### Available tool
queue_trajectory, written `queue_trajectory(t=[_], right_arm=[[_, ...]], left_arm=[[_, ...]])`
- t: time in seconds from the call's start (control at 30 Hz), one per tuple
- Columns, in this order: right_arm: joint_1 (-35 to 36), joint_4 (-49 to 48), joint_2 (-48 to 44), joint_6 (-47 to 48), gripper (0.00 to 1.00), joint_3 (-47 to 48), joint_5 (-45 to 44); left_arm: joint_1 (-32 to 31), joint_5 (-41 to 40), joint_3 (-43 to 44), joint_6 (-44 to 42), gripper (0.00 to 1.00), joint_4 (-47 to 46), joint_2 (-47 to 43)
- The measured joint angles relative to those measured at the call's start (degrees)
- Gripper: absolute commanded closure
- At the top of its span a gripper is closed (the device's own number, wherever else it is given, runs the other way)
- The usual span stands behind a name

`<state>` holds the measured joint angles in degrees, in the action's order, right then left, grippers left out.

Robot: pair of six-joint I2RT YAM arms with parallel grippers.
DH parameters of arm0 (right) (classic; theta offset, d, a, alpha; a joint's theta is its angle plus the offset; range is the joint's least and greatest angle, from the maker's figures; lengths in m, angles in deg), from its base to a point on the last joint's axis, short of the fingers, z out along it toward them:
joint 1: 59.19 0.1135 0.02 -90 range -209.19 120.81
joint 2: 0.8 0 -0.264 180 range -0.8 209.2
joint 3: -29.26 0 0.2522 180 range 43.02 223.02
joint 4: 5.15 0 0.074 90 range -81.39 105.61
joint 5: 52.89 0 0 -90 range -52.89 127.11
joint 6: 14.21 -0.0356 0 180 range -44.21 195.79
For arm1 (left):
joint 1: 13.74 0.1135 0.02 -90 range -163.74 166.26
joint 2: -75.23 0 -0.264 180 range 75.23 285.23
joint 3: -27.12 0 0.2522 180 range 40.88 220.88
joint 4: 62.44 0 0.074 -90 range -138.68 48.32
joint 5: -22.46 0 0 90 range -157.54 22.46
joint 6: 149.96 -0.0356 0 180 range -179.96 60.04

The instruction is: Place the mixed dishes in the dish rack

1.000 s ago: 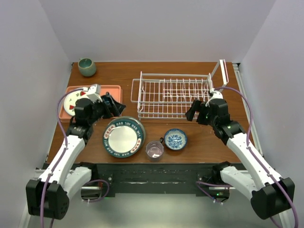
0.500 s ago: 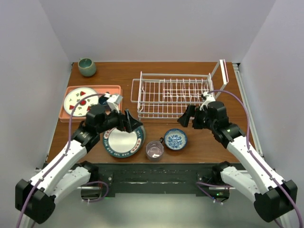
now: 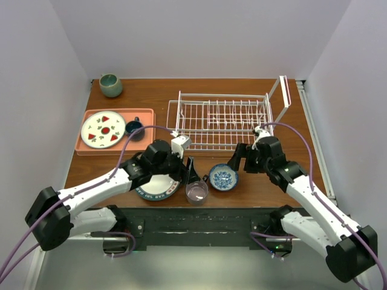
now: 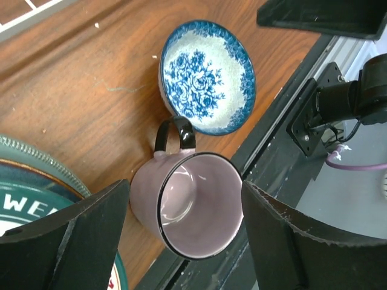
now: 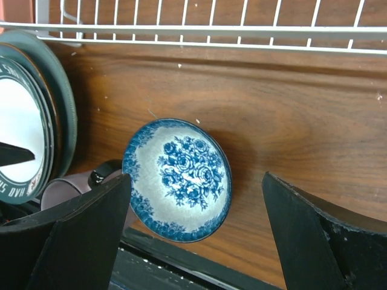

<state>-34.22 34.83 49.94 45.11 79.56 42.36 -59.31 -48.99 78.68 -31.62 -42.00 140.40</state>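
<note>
I will next grab the bowl (image 3: 224, 177) with my right gripper by the bowl's rim away from the mug, so the bowl's mug-side rim stays free for handover.
The pinkish mug (image 3: 197, 191) stands upright near the table's front edge, its dark handle toward the blue-and-white bowl (image 3: 224, 177). My left gripper (image 3: 192, 175) is open, with one finger on each side of the mug (image 4: 193, 208) and a narrow gap at each. My right gripper (image 3: 239, 158) is open over the bowl (image 5: 178, 178), which lies between its fingers. My left arm partly covers the white plate with the lettered teal rim (image 3: 151, 188), which lies on other plates. The white wire dish rack (image 3: 221, 121) stands behind with nothing in it.
A salmon tray (image 3: 121, 148) at the left holds a white plate with red fruit marks (image 3: 103, 129) and a small dark cup (image 3: 133, 127). A grey-green cup (image 3: 110, 84) stands at the back left. The mug and bowl sit close to the black front rail (image 3: 199, 217).
My left arm swung right from the tray, across the plates, to the mug, and its jaws narrowed. My right gripper moved from the rack's corner to over the bowl.
</note>
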Motion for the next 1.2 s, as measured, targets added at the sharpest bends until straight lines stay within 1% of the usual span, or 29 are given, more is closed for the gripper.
queue_trajectory(t=[0.1, 0.17, 0.2, 0.23, 0.43, 0.57, 0.73, 0.77, 0.8, 0.87, 0.9, 0.97, 1.0, 1.03, 1.07, 1.13, 1.2], right_arm=[[0.0, 0.1, 0.2, -0.2, 0.11, -0.3, -0.2], [0.0, 0.1, 0.6, -0.3, 0.14, -0.3, -0.3], [0.0, 0.1, 0.8, -0.3, 0.17, -0.5, -0.2], [0.0, 0.1, 1.1, -0.4, 0.23, -0.6, -0.2], [0.0, -2.1, 4.9, -3.2, 0.36, -4.7, -0.2], [0.1, -4.0, 8.9, -5.4, 0.38, -7.6, -0.2], [0.1, -5.7, 10.3, -6.3, 0.43, -8.7, -0.6], [0.1, -6.2, 10.6, -6.4, 0.47, -8.7, -0.8], [0.1, -6.9, 11.1, -6.4, 0.56, -8.8, -0.8], [0.1, -7.8, 12.3, -6.5, 0.62, -8.9, -0.8], [0.2, -8.1, 12.7, -6.5, 0.69, -8.9, -0.8], [0.2, -8.4, 13.1, -6.6, 0.74, -8.9, -0.7], [0.2, -8.5, 13.0, -6.7, 0.83, -8.9, -0.8], [0.3, -8.4, 12.8, -6.8, 0.86, -8.9, -0.9], [0.3, -8.3, 12.5, -6.8, 0.94, -8.9, -1.0], [0.4, -7.3, 11.4, -6.6, 1.0, -8.9, -1.6], [0.4, -5.7, 10.0, -6.5, 1.0, -8.6, -3.1]], left_arm=[[-0.6, -1.4, 0.3, -0.1, 0.23, -0.3, 0.3], [-0.9, -2.6, 0.3, -0.1, 0.23, -0.2, 0.5], [-1.0, -3.2, 0.3, -0.1, 0.23, -0.1, 0.5], [-1.0, -3.7, 0.3, -0.1, 0.23, 0.0, 0.5], [-1.1, -6.9, 0.3, -0.1, 0.2, 0.3, 0.1], [-1.1, -8.6, 0.5, -0.1, 0.17, 0.3, -1.0], [-1.1, -10.0, 1.3, -0.5, 0.16, 0.3, -2.2], [-1.1, -10.1, 1.5, -0.6, 0.16, 0.2, -2.2], [-1.1, -10.1, 1.6, -0.9, 0.16, 0.2, -2.2], [-1.1, -10.0, 1.9, -1.2, 0.16, 0.2, -2.2], [-1.1, -9.9, 2.0, -1.5, 0.16, 0.2, -2.2], [-1.1, -9.6, 2.2, -2.0, 0.16, -0.1, -2.2], [-1.1, -9.2, 2.3, -2.2, 0.17, -0.4, -2.2], [-1.1, -8.8, 2.3, -2.4, 0.17, -0.7, -2.2], [-1.1, -8.4, 2.4, -2.6, 0.17, -1.1, -2.2], [-1.2, -7.8, 2.7, -3.0, 0.17, -1.7, -2.0], [-1.3, -7.3, 3.3, -3.7, 0.17, -2.1, -1.6]])
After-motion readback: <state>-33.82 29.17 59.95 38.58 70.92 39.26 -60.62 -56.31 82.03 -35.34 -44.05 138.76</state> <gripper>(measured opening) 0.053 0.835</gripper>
